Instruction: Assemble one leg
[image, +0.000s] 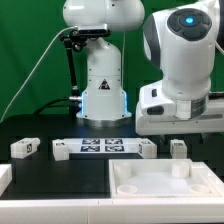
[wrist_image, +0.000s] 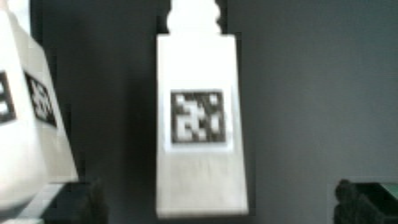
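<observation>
The leg's narrow stub needs to stay free to fit the white tray-shaped piece, so my gripper should next pick up the leg by its tagged blocky body (wrist_image: 198, 125).
In the wrist view a leg (wrist_image: 196, 120) lies on the dark table. It is a white blocky post with one black-and-white tag on its upper face and a narrower stub at its far end. My gripper (wrist_image: 217, 205) is open. Its dark fingertips (wrist_image: 370, 202) stand on either side of the leg's near end, clear of it. In the exterior view my hand (image: 182, 112) hangs just above that leg (image: 178, 147), and the fingers are hard to make out there.
The marker board (image: 100, 147) lies mid-table. Another leg (image: 25, 148) lies at the exterior view's left. The large white tray-shaped piece (image: 165, 185) sits in front. A white tagged piece (wrist_image: 27, 110) lies beside the leg, cut off by the frame edge.
</observation>
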